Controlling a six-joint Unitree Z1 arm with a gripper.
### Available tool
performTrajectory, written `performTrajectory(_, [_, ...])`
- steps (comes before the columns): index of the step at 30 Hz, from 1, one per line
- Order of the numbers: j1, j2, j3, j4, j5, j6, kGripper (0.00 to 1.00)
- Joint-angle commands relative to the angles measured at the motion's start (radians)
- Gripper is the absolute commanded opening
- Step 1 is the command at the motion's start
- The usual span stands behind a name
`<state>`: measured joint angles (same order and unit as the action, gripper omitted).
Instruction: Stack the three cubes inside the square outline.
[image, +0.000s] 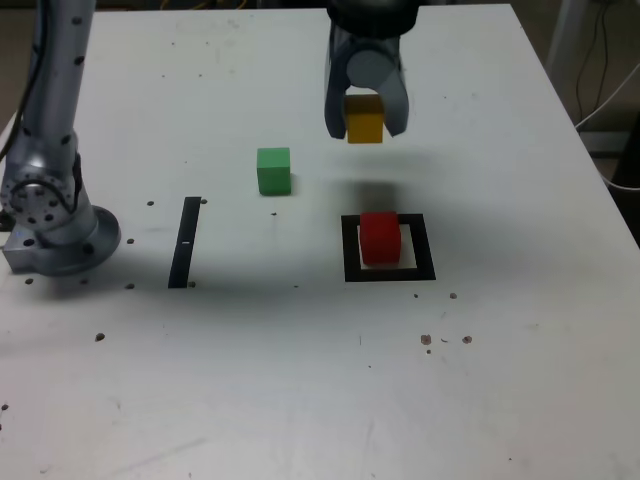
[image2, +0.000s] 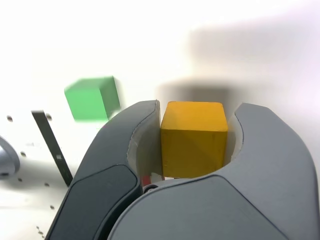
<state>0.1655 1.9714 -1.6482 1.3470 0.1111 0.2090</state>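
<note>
The yellow cube is hanging high behind the red cube in the outline, and it would fall onto the table if I opened my gripper now. My gripper needs to move about 11 cm across, over the red cube, and lower about 4 cm before it opens.
My gripper is shut on the yellow cube, holding it in the air above the table, behind the square outline. The wrist view shows the yellow cube clamped between both curved fingers. The red cube sits inside the black square outline, on its white centre. The green cube rests on the table to the exterior view's left of the gripper, and it shows in the wrist view as the green cube.
A narrow black strip lies on the white table at the exterior view's left, also seen as the strip. The arm's base stands at the far left. Cables hang off the table's right edge.
</note>
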Motion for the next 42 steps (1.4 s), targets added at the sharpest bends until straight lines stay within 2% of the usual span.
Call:
performTrajectory(1, [-0.052, -0.017, 0.010, 0.016, 0.000, -0.040, 0.15])
performTrajectory(7, [-0.157, -0.035, 0.054, 0.020, -0.009, -0.124, 0.15])
performTrajectory(12, [-0.204, -0.050, 0.090, 0.009, -0.026, -0.164, 0.16])
performTrajectory(21, [-0.232, -0.049, 0.101, -0.036, -0.066, -0.192, 0.16])
performTrajectory(32, [-0.240, -0.034, 0.130, -0.091, -0.072, -0.239, 0.16])
performTrajectory(42, [-0.287, -0.036, 0.130, -0.097, -0.072, -0.301, 0.16])
